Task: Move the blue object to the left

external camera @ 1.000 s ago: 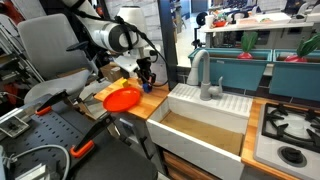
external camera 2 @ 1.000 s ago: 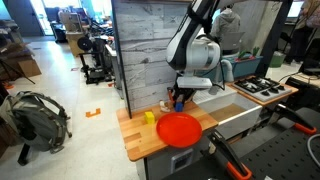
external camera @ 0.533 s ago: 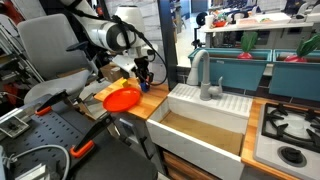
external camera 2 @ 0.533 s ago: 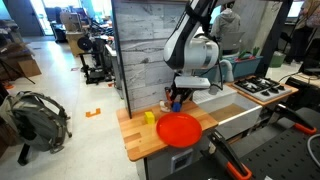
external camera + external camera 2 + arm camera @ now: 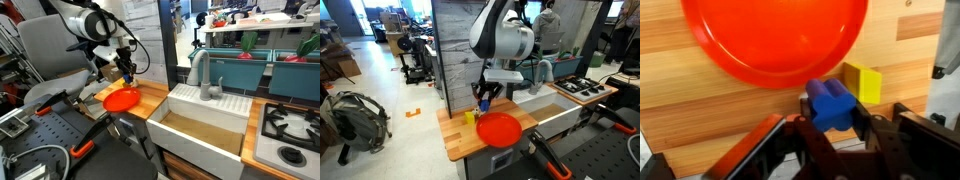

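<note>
If I opened my gripper now, the small bright blue block (image 5: 830, 103) would drop from too high, beside the yellow block. I should lower it about 4 cm and move it back about 2 cm toward my base first, then let go.
My gripper (image 5: 832, 113) is shut on the small bright blue block (image 5: 830, 103), which sits between its two black fingers (image 5: 803, 112). It holds the block above the wooden counter (image 5: 680, 110), just off the rim of the orange-red round plate (image 5: 775, 40) and next to a yellow block (image 5: 864, 82). In both exterior views the gripper (image 5: 128, 75) (image 5: 484, 99) hangs over the counter near the plate (image 5: 122, 99) (image 5: 499, 128). The yellow block (image 5: 469, 117) lies on the counter beside the plate.
A white sink (image 5: 200, 125) with a grey faucet (image 5: 205, 75) adjoins the counter, then a stove (image 5: 290, 130). Teal planter boxes (image 5: 250, 70) stand behind the sink. A grey plank wall (image 5: 460, 50) backs the counter. Chairs and cables crowd the floor beside it.
My gripper has carried the blue block sideways along the counter, away from the sink, to a spot just off the plate's rim near the yellow block.
</note>
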{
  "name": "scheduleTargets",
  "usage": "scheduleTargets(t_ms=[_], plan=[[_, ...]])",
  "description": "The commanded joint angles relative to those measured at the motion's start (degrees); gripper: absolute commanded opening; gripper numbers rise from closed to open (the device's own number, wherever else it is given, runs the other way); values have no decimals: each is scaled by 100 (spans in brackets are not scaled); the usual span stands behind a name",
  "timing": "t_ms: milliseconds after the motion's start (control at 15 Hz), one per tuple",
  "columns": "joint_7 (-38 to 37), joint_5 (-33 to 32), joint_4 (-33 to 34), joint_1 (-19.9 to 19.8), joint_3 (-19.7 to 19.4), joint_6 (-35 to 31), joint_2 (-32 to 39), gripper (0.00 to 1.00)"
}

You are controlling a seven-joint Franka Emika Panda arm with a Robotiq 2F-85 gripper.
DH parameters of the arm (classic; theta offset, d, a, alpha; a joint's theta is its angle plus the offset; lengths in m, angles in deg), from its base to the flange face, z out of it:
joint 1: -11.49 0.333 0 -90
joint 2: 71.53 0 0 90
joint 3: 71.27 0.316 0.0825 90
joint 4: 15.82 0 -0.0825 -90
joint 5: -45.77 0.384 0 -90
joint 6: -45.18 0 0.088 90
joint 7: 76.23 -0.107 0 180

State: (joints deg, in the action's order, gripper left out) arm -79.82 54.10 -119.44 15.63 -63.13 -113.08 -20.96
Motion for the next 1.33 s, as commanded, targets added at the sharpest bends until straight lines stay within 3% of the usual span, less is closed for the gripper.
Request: scheduleTargets(t_ms=[0,533,1267], plan=[[104,-46,-408,121,146,-135,-361,17],[68,-92,-210,413,182,-8,-181,17],[-111,-277,405,726,-86,164,418,17]])
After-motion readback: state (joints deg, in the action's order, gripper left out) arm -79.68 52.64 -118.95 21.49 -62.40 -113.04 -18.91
